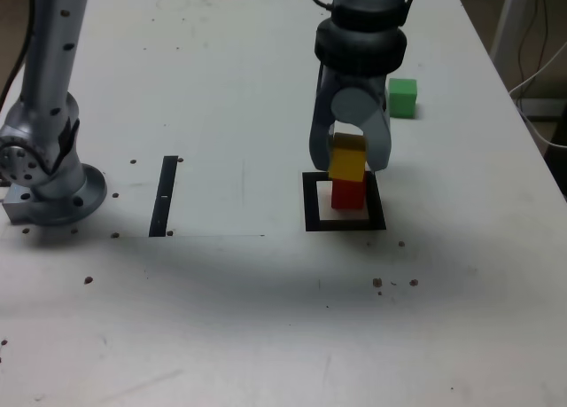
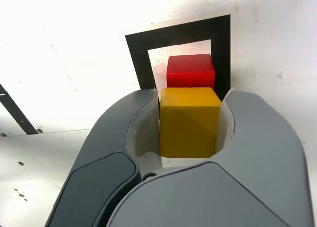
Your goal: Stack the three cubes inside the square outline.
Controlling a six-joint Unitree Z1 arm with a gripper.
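Observation:
The yellow cube would stand, because its bottom is just above the red cube's top. My gripper needs to release the yellow cube.
In the exterior view, the red cube sits inside the black square outline at the table's middle right. The yellow cube is directly over it, touching or just above its top, and slightly offset. My gripper comes down from above and is shut on the yellow cube, one finger on each side. The wrist view shows the yellow cube between the grey fingers, with the red cube beyond it inside the square outline. The green cube lies alone behind the gripper, toward the exterior view's right.
A straight black strip lies on the white table to the exterior view's left of the outline. The arm's round base stands at the far left edge. Cables hang past the table's right edge.

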